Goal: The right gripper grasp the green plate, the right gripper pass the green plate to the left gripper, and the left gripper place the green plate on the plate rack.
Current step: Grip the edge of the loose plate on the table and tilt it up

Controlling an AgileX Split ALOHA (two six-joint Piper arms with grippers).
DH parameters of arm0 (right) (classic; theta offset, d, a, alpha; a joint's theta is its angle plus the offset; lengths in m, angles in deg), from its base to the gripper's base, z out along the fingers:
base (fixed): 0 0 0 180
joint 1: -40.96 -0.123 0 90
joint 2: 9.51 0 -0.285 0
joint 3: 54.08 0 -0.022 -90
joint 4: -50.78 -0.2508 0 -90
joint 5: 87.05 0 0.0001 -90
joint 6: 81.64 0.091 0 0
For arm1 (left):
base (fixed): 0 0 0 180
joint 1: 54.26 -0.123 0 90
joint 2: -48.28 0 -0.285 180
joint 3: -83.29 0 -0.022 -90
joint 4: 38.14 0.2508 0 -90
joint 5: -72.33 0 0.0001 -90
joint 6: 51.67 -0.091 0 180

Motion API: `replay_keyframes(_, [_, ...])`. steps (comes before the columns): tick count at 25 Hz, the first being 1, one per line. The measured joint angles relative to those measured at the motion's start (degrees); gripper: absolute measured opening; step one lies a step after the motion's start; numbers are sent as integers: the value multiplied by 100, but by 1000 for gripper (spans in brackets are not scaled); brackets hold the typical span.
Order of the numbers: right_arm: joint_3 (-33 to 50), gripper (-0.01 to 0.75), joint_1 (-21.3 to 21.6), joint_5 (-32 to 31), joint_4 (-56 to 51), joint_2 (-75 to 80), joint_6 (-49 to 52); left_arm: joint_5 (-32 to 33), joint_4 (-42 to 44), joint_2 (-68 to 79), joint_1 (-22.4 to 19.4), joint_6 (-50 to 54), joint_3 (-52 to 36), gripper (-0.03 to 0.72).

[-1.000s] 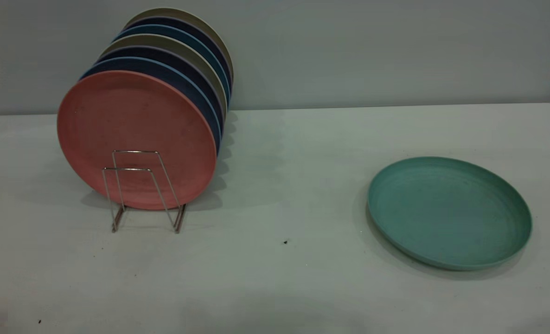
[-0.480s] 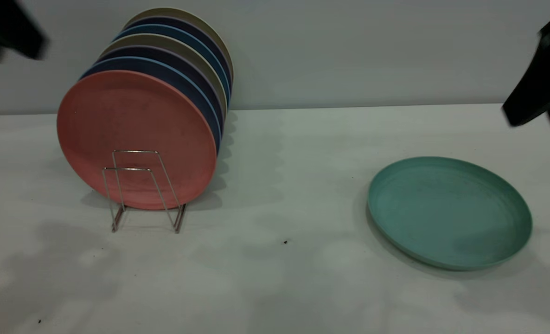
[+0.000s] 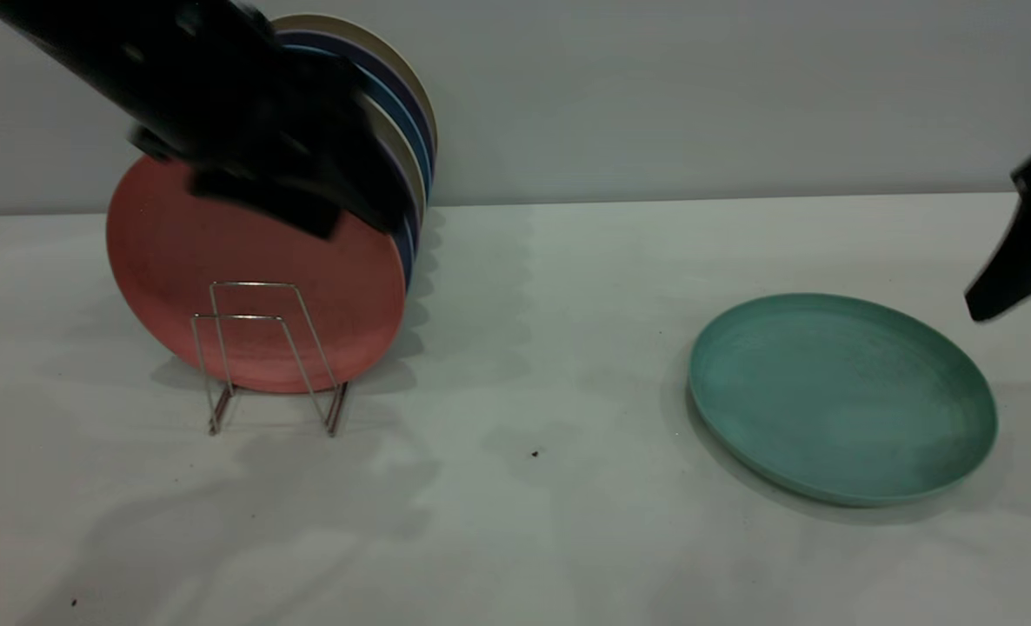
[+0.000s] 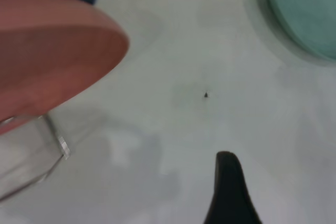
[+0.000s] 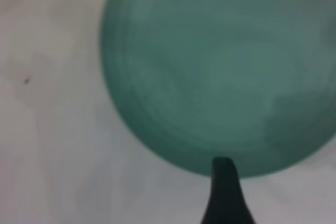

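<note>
My right gripper grabs the green plate by its rim (image 3: pixel 976 392) next, to pass the green plate over for racking (image 3: pixel 272 355).
The green plate (image 3: pixel 841 396) lies flat on the white table at the right; it also shows in the right wrist view (image 5: pixel 220 72) and the left wrist view (image 4: pixel 310 9). My right gripper (image 3: pixel 1024 317) hangs at the right edge, just beyond the plate's far right rim and above it, open and empty; one finger (image 5: pixel 226 195) shows over the plate's edge. The plate rack (image 3: pixel 259 348) stands at the left, its front loops free. My left gripper (image 3: pixel 359 224) is in the air in front of the racked plates, open and empty; one finger (image 4: pixel 228 195) shows.
The rack holds a salmon-pink plate (image 3: pixel 220 287) at the front, also in the left wrist view (image 4: pixel 47 56), with several blue and beige plates (image 3: pixel 411 130) behind it. A wall runs along the table's back edge. A small dark speck (image 3: pixel 535 453) lies mid-table.
Both arms came into view. The left arm swept right and down in front of the racked plates. The right gripper dropped lower beside the green plate. The plates have not moved.
</note>
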Motion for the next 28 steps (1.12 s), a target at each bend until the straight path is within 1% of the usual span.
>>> replay_keyframes(3, [-202,551,377,-214,-479,588,-407,-208,-126,436,165,-16,138,526])
replay_keyframes(7, [-525,534,692,-388,-922,1241,-721,-220,-211,745,242,-15,206,522])
replay_keyframes(11, [-904,508,721,-388,-1005,1736,-790,-220,-273,778,242,-15,206,520])
replay_keyframes(17, [-1371,505,721,-388,-1024,2295,-809,-126,-322,778,242,-17,207,520])
replay_keyframes(24, [-1498,500,721,-399,-1036,2553,-945,-46,-338,778,242,-17,212,520])
replay_keyframes(28, [-1498,498,710,-459,-1231,2647,-1119,-46,-338,778,242,-17,212,520])
